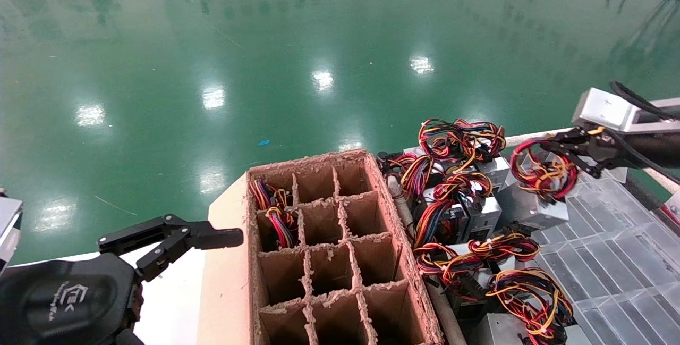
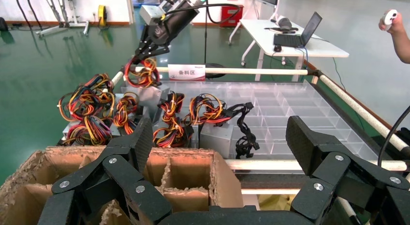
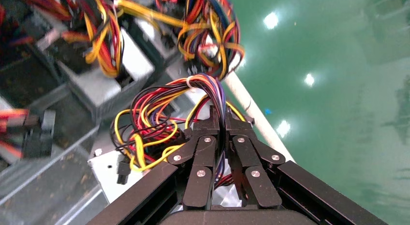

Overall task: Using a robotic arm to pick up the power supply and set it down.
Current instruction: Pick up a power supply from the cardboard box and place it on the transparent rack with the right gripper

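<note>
The power supply hangs with its lower edge over the clear tray's edge, so my right gripper moves it beside the other supplies next, before releasing it.
The power supply [image 1: 531, 208] is a silver-grey box with a looped bundle of mostly red wires [image 1: 543, 174], at the right of the head view. My right gripper [image 1: 555, 148], on the black robotic arm [image 1: 611, 111], is shut on that wire loop from above. In the right wrist view the fingers [image 3: 208, 133] pinch the wires [image 3: 154, 126], and the box [image 3: 110, 172] hangs just below. The left wrist view shows the same gripper far off, holding the loop [image 2: 143, 73]. My left gripper [image 1: 204, 249] is open and empty beside the carton.
A brown cardboard carton with divider cells [image 1: 393, 260] stands in the middle; two far cells on the left hold wire bundles [image 1: 272, 212]. Several other grey power supplies with orange and yellow wires [image 1: 457, 191] lie between the carton and a clear compartment tray [image 1: 616, 260]. A white rail [image 2: 241, 70] bounds the far side.
</note>
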